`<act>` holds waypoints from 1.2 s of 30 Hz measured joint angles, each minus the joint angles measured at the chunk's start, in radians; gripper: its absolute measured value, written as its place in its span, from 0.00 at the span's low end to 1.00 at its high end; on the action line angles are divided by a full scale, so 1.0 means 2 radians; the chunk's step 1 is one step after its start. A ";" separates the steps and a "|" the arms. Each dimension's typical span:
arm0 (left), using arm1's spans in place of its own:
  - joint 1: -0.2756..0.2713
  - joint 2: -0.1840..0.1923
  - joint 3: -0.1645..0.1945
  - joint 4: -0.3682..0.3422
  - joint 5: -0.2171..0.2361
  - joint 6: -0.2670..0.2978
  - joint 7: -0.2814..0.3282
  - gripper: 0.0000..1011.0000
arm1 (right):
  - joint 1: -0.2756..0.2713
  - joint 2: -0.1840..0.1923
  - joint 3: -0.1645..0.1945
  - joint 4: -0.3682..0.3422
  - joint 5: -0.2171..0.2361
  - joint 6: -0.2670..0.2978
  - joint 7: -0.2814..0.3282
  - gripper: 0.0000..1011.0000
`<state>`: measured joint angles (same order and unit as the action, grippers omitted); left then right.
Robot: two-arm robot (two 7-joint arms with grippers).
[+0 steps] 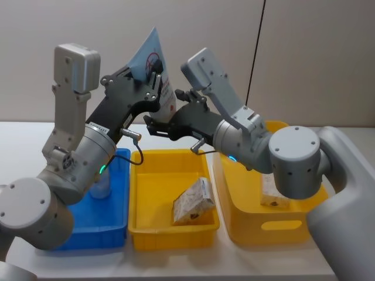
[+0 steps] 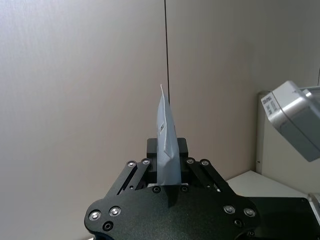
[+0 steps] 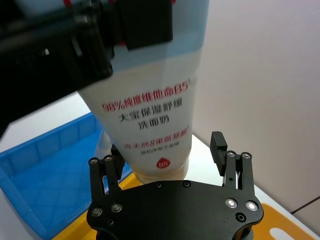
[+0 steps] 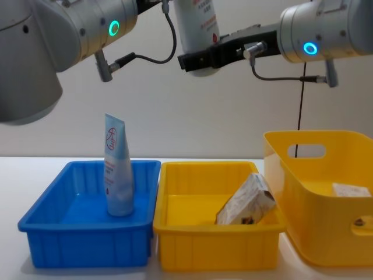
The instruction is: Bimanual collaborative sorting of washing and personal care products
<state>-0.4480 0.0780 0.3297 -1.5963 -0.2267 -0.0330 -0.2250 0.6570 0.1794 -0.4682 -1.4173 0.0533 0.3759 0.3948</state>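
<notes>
My right gripper grabs the tube by its free cap end (image 1: 166,111) next, since my left gripper's fingers already cover the tube's flatter upper part.
A pale blue-white squeeze tube (image 1: 153,58) with red lettering hangs high over the bins. My left gripper (image 1: 151,75) is shut on its flat crimped end (image 2: 166,135). In the right wrist view the tube's cap end (image 3: 155,130) sits between the fingers of my right gripper (image 3: 162,162), which stands open around it with a gap on one side. From the chest this gripper (image 4: 201,58) reaches in at the tube's (image 4: 197,23) lower end. A second tube (image 4: 118,169) stands upright in the blue bin (image 4: 52,233). A patterned box (image 4: 246,201) leans in the middle yellow bin (image 4: 215,251).
A taller yellow bin (image 4: 317,239) with handle slots stands to the right and holds another small box (image 4: 349,189). The three bins sit side by side on a white table (image 1: 23,134). A dark seam (image 1: 256,52) runs down the wall behind.
</notes>
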 joint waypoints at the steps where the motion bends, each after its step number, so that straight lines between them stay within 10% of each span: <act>1: 0.000 0.000 0.000 0.000 0.000 0.000 0.000 0.19 | 0.001 -0.001 0.000 0.000 0.000 -0.001 -0.001 0.99; 16: -0.001 0.001 0.001 0.003 -0.001 0.004 -0.001 0.19 | 0.008 -0.002 -0.001 -0.003 0.010 -0.005 0.006 0.96; 36: 0.000 0.001 0.001 0.004 -0.001 0.005 0.001 0.19 | 0.010 -0.002 -0.002 -0.006 0.015 -0.004 0.011 0.45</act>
<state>-0.4483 0.0801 0.3309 -1.5881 -0.2280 -0.0226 -0.2238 0.6762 0.1746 -0.4731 -1.4286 0.0831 0.3671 0.4168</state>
